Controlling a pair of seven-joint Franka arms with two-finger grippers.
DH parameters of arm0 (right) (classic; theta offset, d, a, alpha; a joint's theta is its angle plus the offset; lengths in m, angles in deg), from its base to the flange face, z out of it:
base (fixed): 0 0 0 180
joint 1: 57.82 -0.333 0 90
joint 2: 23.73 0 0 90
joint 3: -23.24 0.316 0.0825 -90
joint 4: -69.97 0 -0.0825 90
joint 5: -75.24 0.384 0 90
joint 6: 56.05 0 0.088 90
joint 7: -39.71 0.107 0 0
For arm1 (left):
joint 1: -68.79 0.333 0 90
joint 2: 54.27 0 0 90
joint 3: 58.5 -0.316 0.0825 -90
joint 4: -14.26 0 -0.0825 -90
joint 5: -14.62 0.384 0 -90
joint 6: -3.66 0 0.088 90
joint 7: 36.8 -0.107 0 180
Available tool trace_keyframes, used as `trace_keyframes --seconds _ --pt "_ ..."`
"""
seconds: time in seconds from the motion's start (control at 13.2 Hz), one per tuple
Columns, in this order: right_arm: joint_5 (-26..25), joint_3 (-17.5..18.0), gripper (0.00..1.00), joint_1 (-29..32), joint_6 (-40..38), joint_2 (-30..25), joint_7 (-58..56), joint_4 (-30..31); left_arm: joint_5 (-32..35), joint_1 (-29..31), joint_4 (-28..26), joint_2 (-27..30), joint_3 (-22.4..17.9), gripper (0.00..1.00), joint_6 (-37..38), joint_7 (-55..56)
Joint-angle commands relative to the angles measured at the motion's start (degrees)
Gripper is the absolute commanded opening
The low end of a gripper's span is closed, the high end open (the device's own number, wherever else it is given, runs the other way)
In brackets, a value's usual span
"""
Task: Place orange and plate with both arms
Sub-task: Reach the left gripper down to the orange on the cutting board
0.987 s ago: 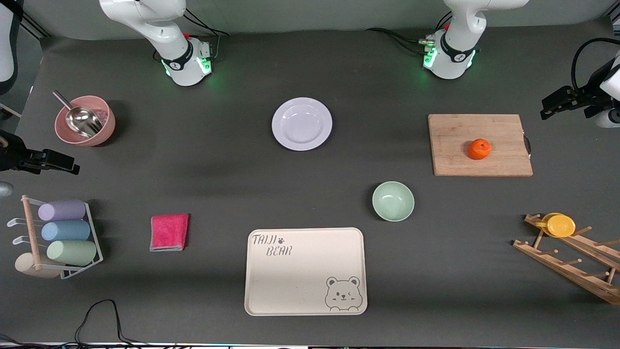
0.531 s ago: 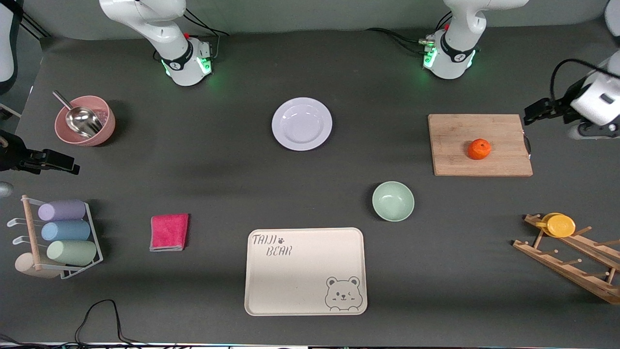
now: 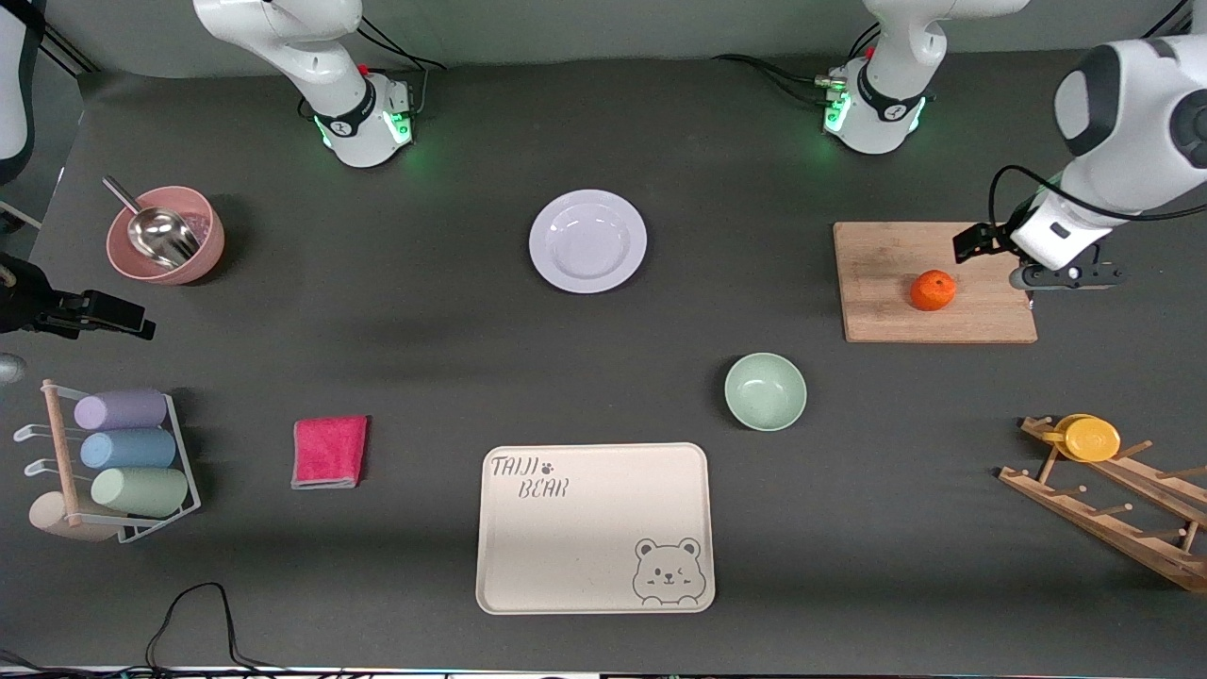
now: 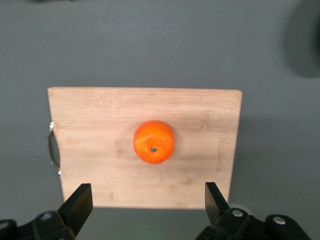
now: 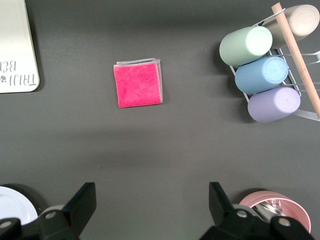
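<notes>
The orange (image 3: 933, 289) should go on the plate (image 3: 587, 240). My left gripper will next hold the orange by its round sides to put it there.
The orange (image 3: 933, 289) sits on a wooden cutting board (image 3: 886, 283) toward the left arm's end of the table. My left gripper (image 3: 1064, 276) hangs open and empty over the board's edge, above and apart from the orange. In the left wrist view the orange (image 4: 154, 141) lies ahead of the left gripper (image 4: 147, 192) on the board (image 4: 100, 125). The lavender-white plate (image 3: 587, 240) lies empty mid-table near the bases. My right gripper (image 5: 151, 192) waits open and empty high over bare table, with the plate's rim (image 5: 12, 205) beside it.
A mint-green bowl (image 3: 765, 391) stands nearer the camera than the board. The cream bear tray (image 3: 594, 528) lies nearer still, a pink cloth (image 3: 329, 452) beside it. A pink bowl with a scoop (image 3: 165, 234), a cup rack (image 3: 123, 462) and a wooden rack with a yellow cup (image 3: 1089, 438) line the table's ends.
My left arm has swung in from the table's end and its gripper has come over the cutting board. The right arm, orange and plate have not moved.
</notes>
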State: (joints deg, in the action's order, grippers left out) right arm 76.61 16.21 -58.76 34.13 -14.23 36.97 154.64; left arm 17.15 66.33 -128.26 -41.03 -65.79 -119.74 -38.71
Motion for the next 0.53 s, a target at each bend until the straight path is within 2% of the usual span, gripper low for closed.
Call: trace_keyframes --seconds 0.0,0.3,0.46 --pt "-0.59 -0.18 1.0 -0.29 0.43 -0.44 1.07 1.11 0.55 1.31 -7.59 0.3 0.17 1.0 -9.71 -0.82" --pt "-0.59 -0.18 1.0 -0.29 0.61 -0.53 0.98 1.38 0.63 1.31 -11.11 -6.12 0.17 1.0 -20.79 -0.99" --pt "-0.59 -0.53 1.0 -0.29 0.61 -0.53 0.98 1.38 0.55 1.31 -11.29 -8.84 0.17 1.0 -23.01 -2.13"
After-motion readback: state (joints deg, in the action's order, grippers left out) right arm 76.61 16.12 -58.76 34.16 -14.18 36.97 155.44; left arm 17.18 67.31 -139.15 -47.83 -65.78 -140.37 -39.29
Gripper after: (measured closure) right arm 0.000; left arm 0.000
